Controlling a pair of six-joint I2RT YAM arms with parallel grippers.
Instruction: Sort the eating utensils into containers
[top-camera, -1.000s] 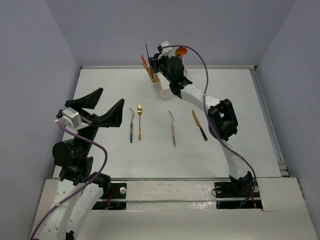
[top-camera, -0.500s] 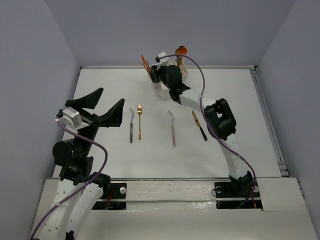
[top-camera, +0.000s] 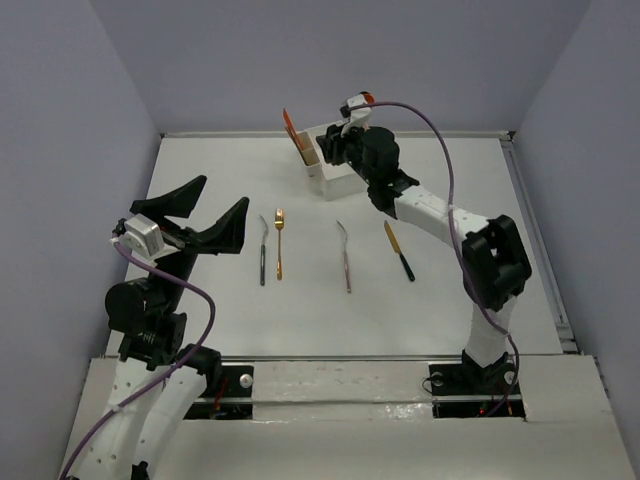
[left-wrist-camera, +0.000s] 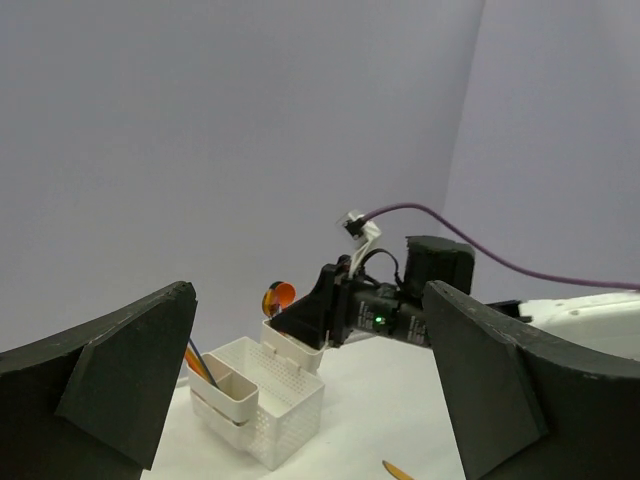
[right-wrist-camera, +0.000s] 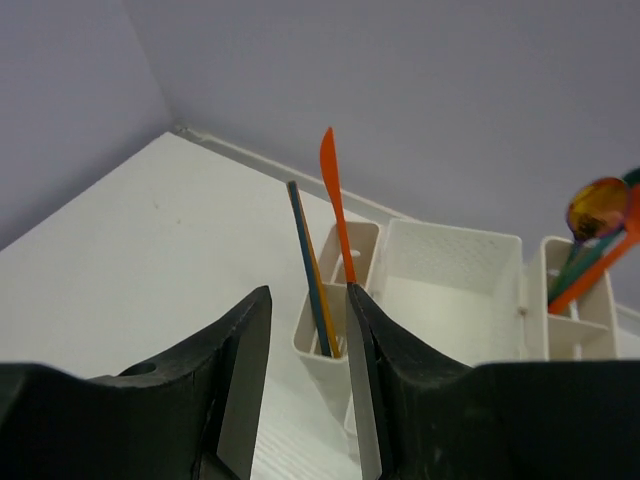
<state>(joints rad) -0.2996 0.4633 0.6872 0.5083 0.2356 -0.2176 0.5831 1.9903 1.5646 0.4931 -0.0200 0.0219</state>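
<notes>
The right gripper reaches the gold-bladed knife next and grabs its black handle near the blade (top-camera: 403, 259). That leaves the handle's end free to enter the white box's narrow section.
Four utensils lie in a row on the table: a black-handled silver one (top-camera: 262, 250), a gold fork (top-camera: 279, 243), a purple-handled one (top-camera: 344, 257) and a gold-bladed, black-handled knife (top-camera: 398, 250). The white box (top-camera: 330, 168) stands at the back. An orange knife (right-wrist-camera: 333, 200) and dark and yellow pieces stand in its narrow left compartment (right-wrist-camera: 330, 330). An orange spoon (right-wrist-camera: 597, 207) and teal handles stand in the right one. My right gripper (top-camera: 328, 150) hovers above the box, open and empty (right-wrist-camera: 307, 300). My left gripper (top-camera: 200, 215) is open and empty, raised at the left.
The left wrist view shows the box (left-wrist-camera: 270, 400), the right gripper (left-wrist-camera: 315, 310) over it and the gold knife's tip (left-wrist-camera: 398, 468). The table's back wall runs just behind the box. A raised rail (top-camera: 535, 240) borders the right side.
My right arm has swung its elbow to the right and its wrist has shifted right over the box. The left arm and the four utensils on the table have not moved.
</notes>
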